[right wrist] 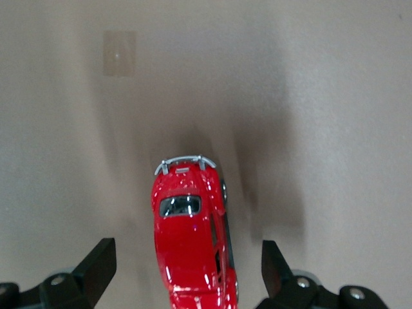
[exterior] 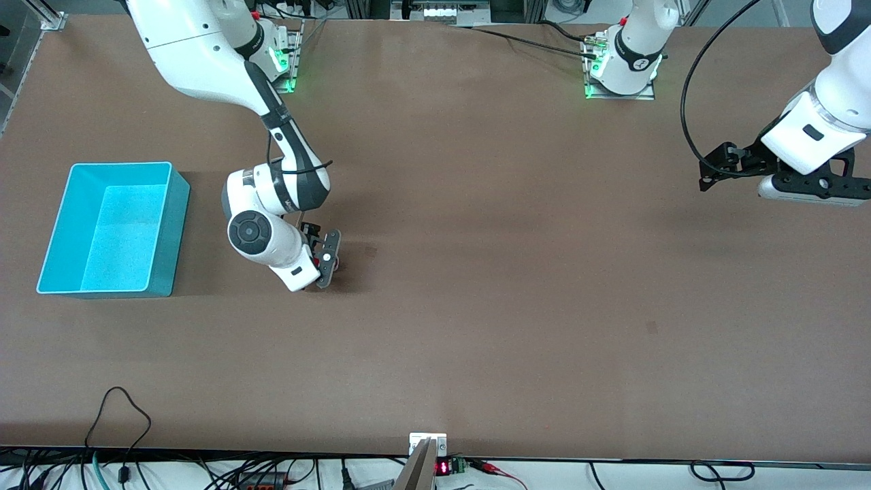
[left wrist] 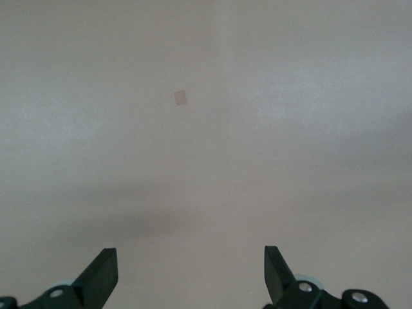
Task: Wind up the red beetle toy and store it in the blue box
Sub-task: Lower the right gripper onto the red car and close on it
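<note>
I should close my right gripper on the toy now. Its fingers are on either side of the red beetle's body [right wrist: 192,257], low over the table, so they would hold the toy.
The red beetle toy [right wrist: 191,238] stands on the brown table between the open fingers of my right gripper [right wrist: 187,270]; neither finger touches it. In the front view my right gripper [exterior: 330,262] is low over the table beside the blue box, and it hides the toy there. The blue box [exterior: 178,231] stands at the right arm's end of the table with nothing in it. My left gripper [exterior: 714,170] waits open and empty in the air over the left arm's end of the table; it also shows in the left wrist view [left wrist: 191,273].
A small darker patch [exterior: 651,327] marks the table surface and also shows in the left wrist view [left wrist: 180,97]. Another patch [right wrist: 120,53] lies past the toy. Cables [exterior: 122,415] and a bracket [exterior: 427,446] sit at the table's front edge.
</note>
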Robot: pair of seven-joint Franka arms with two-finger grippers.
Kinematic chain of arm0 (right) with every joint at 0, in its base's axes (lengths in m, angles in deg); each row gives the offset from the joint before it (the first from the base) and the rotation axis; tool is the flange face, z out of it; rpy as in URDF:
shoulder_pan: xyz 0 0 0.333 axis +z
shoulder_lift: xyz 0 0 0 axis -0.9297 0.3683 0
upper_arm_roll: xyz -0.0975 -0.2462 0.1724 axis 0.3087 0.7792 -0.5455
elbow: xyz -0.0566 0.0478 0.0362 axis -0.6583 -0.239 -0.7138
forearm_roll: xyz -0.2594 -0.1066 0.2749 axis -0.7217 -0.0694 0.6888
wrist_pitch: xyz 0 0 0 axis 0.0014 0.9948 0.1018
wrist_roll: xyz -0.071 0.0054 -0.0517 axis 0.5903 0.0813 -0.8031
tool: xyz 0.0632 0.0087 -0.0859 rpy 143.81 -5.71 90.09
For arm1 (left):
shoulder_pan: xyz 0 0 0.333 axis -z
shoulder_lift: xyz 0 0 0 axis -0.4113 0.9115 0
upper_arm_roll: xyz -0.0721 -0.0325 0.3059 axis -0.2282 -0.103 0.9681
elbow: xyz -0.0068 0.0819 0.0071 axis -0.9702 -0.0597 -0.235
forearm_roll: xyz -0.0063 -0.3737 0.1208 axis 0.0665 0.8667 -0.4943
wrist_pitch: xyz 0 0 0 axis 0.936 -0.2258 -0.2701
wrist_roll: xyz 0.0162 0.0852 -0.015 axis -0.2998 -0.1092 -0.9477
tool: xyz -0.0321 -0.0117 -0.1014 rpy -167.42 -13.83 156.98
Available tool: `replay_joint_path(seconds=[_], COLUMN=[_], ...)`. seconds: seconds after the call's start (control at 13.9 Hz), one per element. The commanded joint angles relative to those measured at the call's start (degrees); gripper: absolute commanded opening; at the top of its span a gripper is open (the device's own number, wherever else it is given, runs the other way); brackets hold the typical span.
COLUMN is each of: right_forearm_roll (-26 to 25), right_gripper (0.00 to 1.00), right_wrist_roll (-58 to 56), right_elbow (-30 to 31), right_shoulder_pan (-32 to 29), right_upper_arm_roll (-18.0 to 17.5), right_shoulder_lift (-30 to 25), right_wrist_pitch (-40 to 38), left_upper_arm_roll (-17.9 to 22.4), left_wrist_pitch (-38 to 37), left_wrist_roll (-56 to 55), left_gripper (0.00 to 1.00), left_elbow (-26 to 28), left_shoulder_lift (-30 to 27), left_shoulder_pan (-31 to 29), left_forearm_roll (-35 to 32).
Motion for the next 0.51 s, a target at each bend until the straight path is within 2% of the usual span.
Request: replay_joint_path(seconds=[0.0, 0.14, 0.22, 0.29, 0.43], right_forearm_roll=[0.0, 0.0, 0.1, 0.2, 0.2], right_gripper=[0.97, 0.77, 0.58, 0.31, 0.15], right_wrist_roll=[-3.1, -4.2, -4.3, -3.4, -4.2], right_elbow=[1.4, 1.3, 1.2, 1.1, 1.0], right_shoulder_pan=[0.2, 0.2, 0.3, 0.7, 1.5], right_upper_arm_roll=[-0.1, -0.1, -0.1, -0.1, -0.1], right_shoulder_lift=[-0.3, -0.2, -0.2, -0.2, -0.2], right_wrist_pitch=[1.9, 1.9, 2.2, 2.3, 3.2], left_upper_arm_roll=[-0.1, 0.0, 0.0, 0.0, 0.0], left_wrist_pitch=[-1.3, -1.3, -1.3, -1.3, -1.3], left_wrist_roll=[-0.5, -0.6, -0.6, -0.6, -0.6], left_gripper=[1.0, 1.0, 1.0, 1.0, 1.0], left_elbow=[-1.4, -1.5, -1.4, -1.4, -1.5], left_shoulder_lift=[0.4, 0.4, 0.4, 0.4, 0.4], left_shoulder_pan=[0.1, 0.1, 0.0, 0.0, 0.0], left_forearm_roll=[0.3, 0.3, 0.3, 0.3, 0.3])
